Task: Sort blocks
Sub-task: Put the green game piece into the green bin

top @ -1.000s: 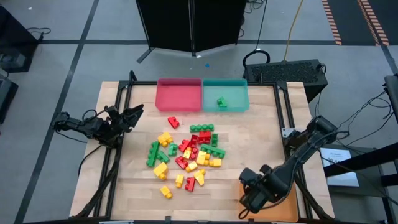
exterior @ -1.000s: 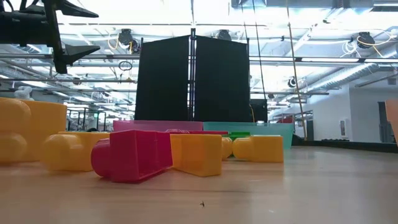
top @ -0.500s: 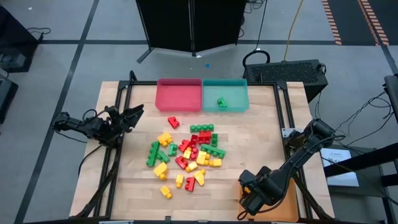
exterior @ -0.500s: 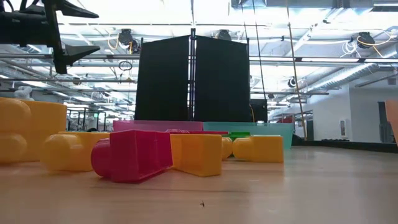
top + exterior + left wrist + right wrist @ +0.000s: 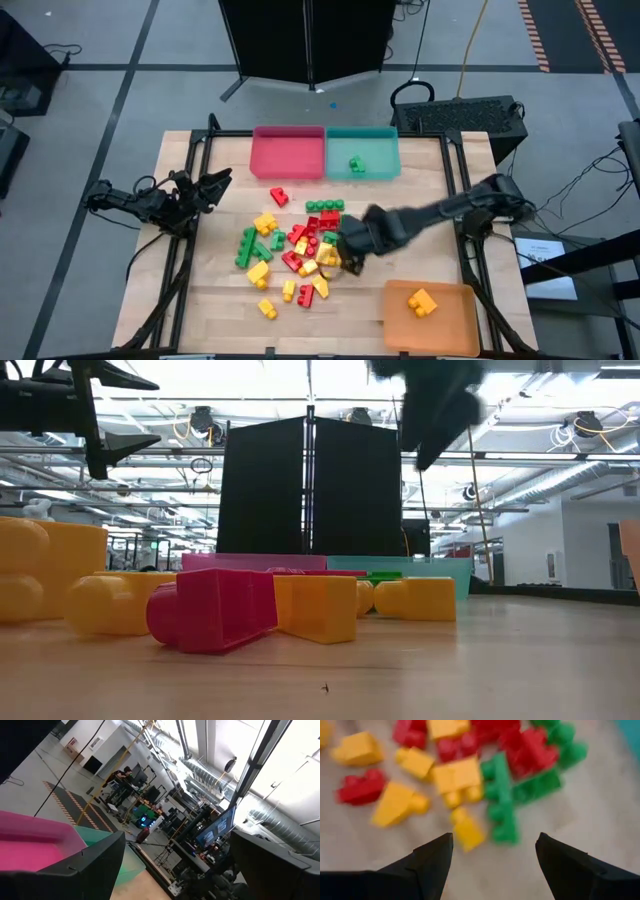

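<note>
My right gripper grabs the long green block by its studs and flat back next, to sort the block into the teal tray.
The blocks lie loose in a red, green and yellow pile on the middle of the table. One green block sits in the teal tray and one yellow block in the orange tray. My right gripper hovers open over the pile's right side. In its wrist view the open right gripper has yellow and green blocks below it. My left gripper waits open at the table's left edge, and its wrist view shows the left gripper facing the trays.
The red tray and the teal tray stand side by side at the far edge. The orange tray sits at the near right corner. A single red block lies apart from the pile, near the red tray. Bare wood lies right of the pile.
My right gripper has swung quickly from above the orange tray at the near right corner to the left and farther in. It now stands over the right side of the pile. A yellow block shows in the orange tray where the gripper was.
</note>
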Robot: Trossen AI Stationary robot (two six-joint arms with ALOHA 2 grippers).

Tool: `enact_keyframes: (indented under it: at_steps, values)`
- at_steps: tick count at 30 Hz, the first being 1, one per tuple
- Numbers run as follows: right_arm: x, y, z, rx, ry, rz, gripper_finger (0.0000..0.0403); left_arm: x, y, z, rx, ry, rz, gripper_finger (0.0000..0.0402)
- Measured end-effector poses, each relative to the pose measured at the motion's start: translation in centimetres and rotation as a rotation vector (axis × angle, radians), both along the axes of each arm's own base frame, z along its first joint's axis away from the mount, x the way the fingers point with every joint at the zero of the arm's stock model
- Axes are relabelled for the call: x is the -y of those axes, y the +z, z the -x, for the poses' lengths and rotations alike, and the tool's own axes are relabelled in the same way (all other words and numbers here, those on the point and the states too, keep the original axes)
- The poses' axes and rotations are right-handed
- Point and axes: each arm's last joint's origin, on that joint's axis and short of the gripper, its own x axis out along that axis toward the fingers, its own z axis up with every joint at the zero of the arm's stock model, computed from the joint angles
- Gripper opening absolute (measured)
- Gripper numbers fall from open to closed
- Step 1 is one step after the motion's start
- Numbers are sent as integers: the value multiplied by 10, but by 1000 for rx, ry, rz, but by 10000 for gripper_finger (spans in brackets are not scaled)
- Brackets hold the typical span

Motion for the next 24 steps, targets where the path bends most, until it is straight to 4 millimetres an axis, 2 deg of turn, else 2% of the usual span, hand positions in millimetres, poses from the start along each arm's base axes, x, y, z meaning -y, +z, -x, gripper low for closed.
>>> enact_keyframes:
  at_steps: [3,7,17,24]
  values:
    - [27,-5,-11,-22,39,-2,277,0,0,0,0,0,0,361]
    - [42,-11,-14,-40,90,-8,277,0,-1,0,-11,-1,-4,361]
    - [44,-65,-4,-77,100,-88,277,1,-3,-2,-37,-28,-23,361]
    - [44,-80,-3,-31,84,-128,277,4,-9,-5,-56,-118,14,361]
